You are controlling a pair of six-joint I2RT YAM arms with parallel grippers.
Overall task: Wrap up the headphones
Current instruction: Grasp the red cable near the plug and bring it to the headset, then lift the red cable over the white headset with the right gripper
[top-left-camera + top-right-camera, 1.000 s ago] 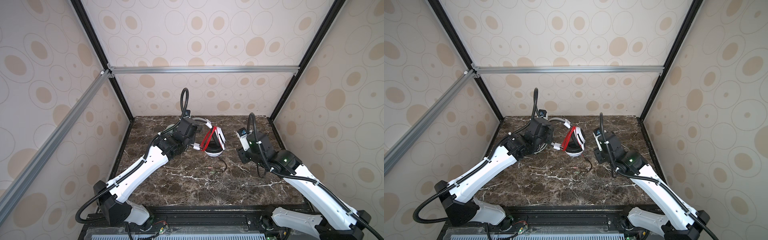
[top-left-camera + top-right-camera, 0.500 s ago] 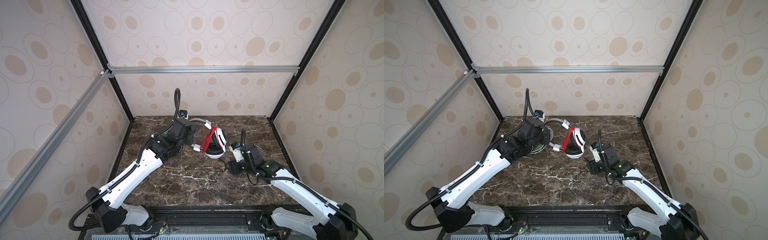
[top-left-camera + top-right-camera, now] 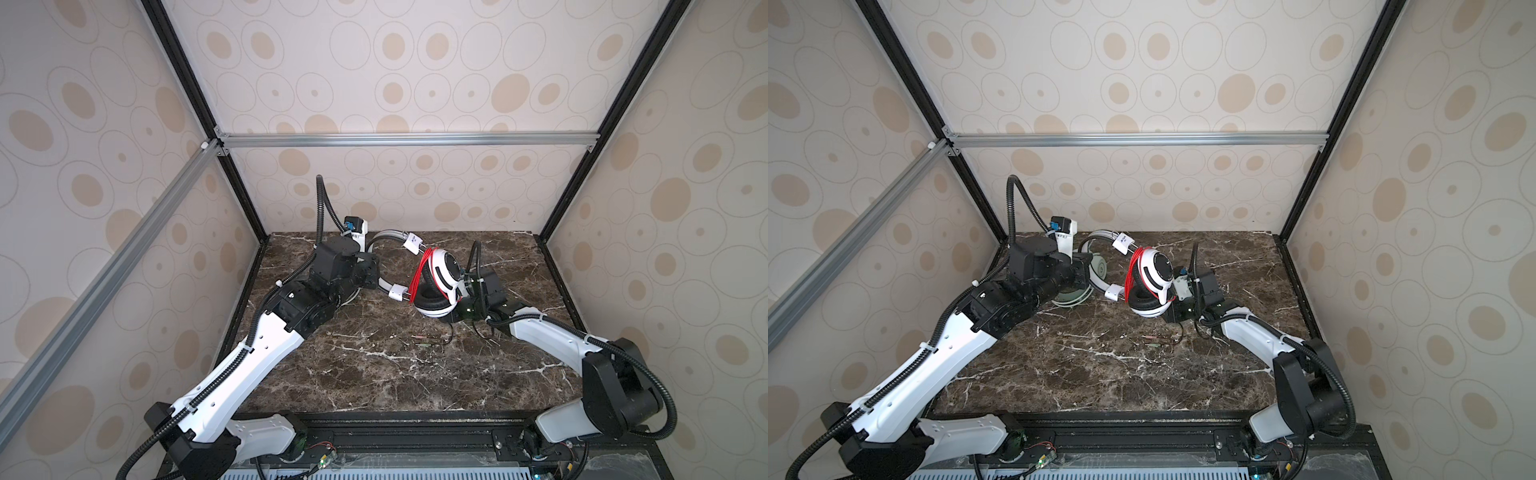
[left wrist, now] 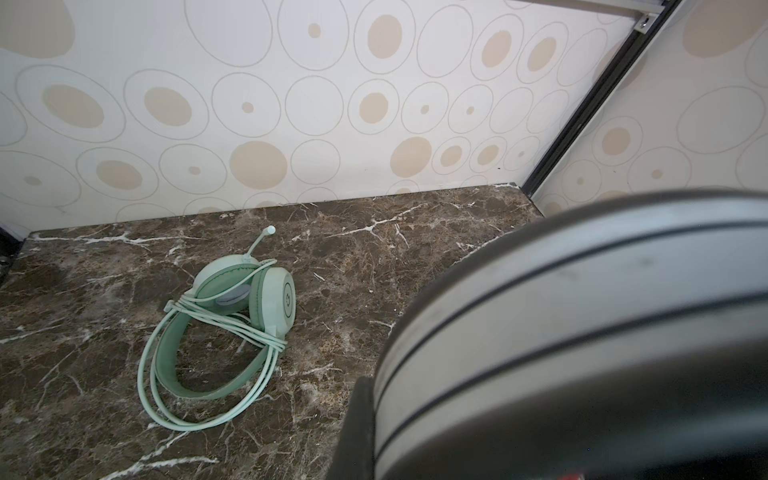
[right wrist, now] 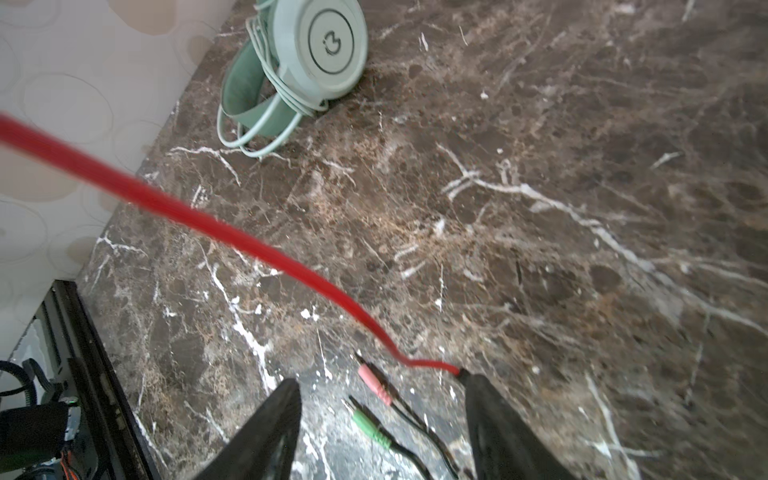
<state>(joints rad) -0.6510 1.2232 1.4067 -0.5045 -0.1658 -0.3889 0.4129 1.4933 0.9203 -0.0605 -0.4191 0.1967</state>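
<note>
My right gripper needs to grab the red cable near its loose end (image 5: 408, 360) next, short of the plugs. Then it can wrap the cable round the earcups.
The white-and-black headphones (image 3: 439, 277) hang above the table with the red cable (image 3: 419, 274) wound round the earcups. My left gripper (image 3: 376, 276) is shut on their grey headband (image 4: 582, 332), which fills the lower right of the left wrist view. My right gripper (image 5: 380, 380) is open just below and right of the earcups (image 3: 1173, 318). Between its fingers (image 5: 266, 432) the pink plug (image 5: 374, 384) and green plug (image 5: 370, 428) lie on the marble, untouched. The loose red cable end (image 5: 208, 224) runs past one fingertip. The mint-green headphones (image 4: 232, 324), cable wrapped, lie at the back left (image 3: 1096, 270).
The dark marble table (image 3: 374, 374) is walled in by patterned panels on three sides, with black posts at the back corners. Thin black leads (image 3: 449, 336) from the plugs trail on the marble under the right gripper.
My right arm has come down and moved left, from beside the white-and-black headphones to just under them, and its jaws have opened wider. The left arm has shifted slightly, still holding the headband.
</note>
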